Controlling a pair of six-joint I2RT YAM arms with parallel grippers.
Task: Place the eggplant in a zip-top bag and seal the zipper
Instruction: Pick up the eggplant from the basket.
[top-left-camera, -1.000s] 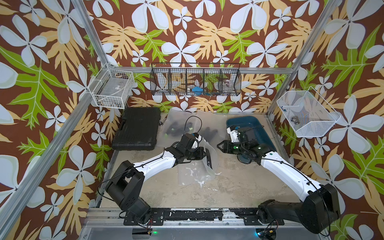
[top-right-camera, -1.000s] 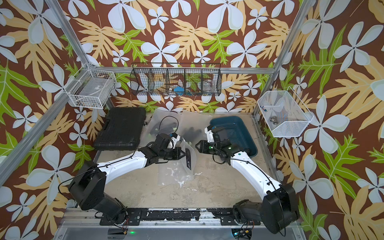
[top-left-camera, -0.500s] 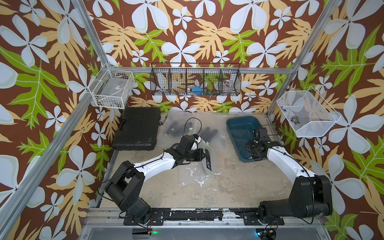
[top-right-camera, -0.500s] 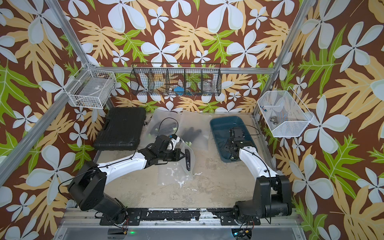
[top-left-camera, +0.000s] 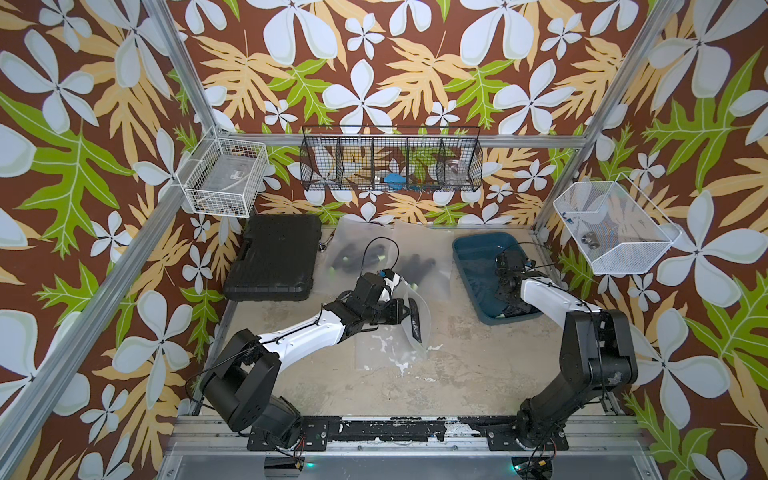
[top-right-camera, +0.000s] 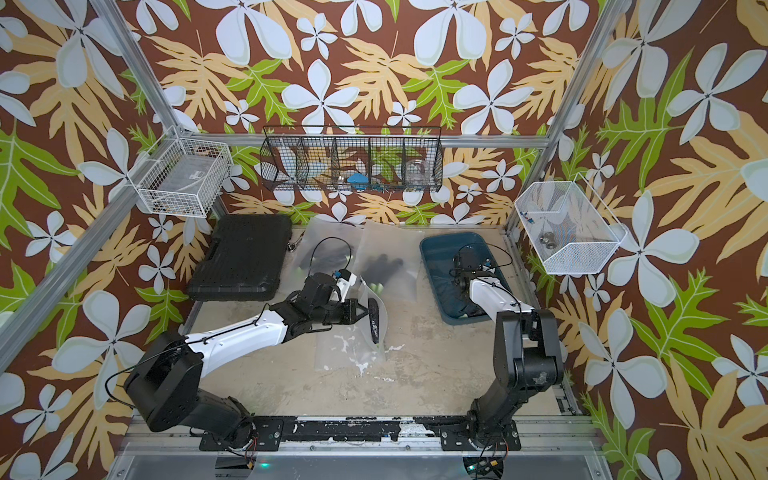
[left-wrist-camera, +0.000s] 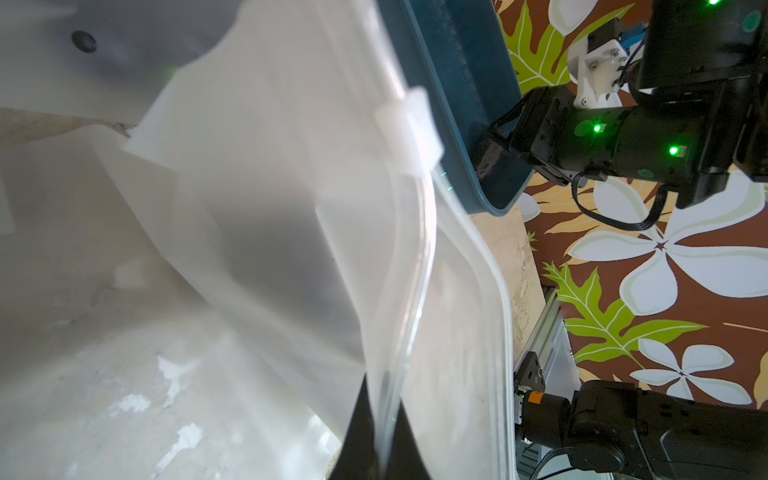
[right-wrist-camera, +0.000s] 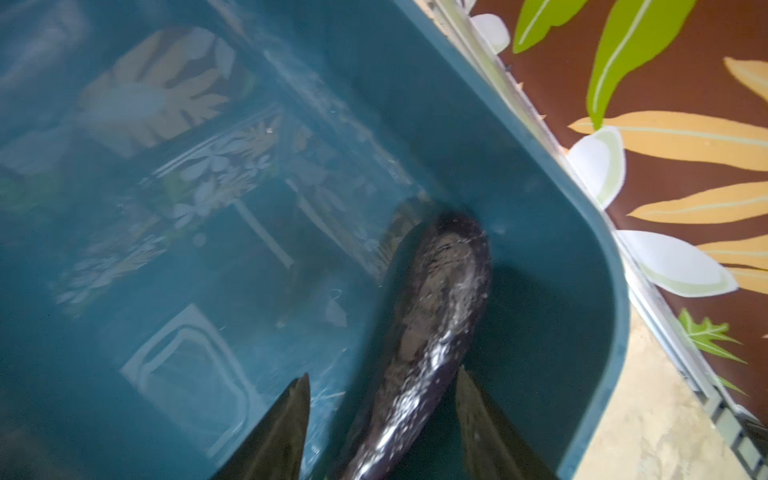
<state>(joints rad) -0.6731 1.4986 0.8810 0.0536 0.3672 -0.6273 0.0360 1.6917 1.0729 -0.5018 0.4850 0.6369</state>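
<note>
I need to grab the eggplant across its body with my right gripper, fingers along its long sides. Its ends then stay free to go into the bag.
A dark purple eggplant (right-wrist-camera: 436, 316) lies in the near corner of the blue tub (right-wrist-camera: 540, 208). My right gripper (right-wrist-camera: 383, 374) is open down inside the tub, one finger on each side of the eggplant with a gap on both sides. In both top views this gripper (top-left-camera: 505, 299) sits low in the tub (top-left-camera: 469, 249). My left gripper (left-wrist-camera: 380, 399) is shut on the rim of the clear zip-top bag (left-wrist-camera: 291, 208) and holds its mouth up off the table at mid-table (top-left-camera: 409, 328). The bag's white slider (left-wrist-camera: 409, 124) sits at the far end of the zipper.
Two other clear bags (top-left-camera: 361, 253) with dark eggplants inside lie at the back of the table. A black case (top-left-camera: 274, 257) lies at the back left. Wire baskets (top-left-camera: 390, 166) hang on the walls. The metal rail (top-left-camera: 415, 432) runs along the front edge.
My right arm has swung away from the bag's mouth at mid-table over to the tub, and its jaws have widened around the eggplant. The left gripper has kept its hold on the bag.
</note>
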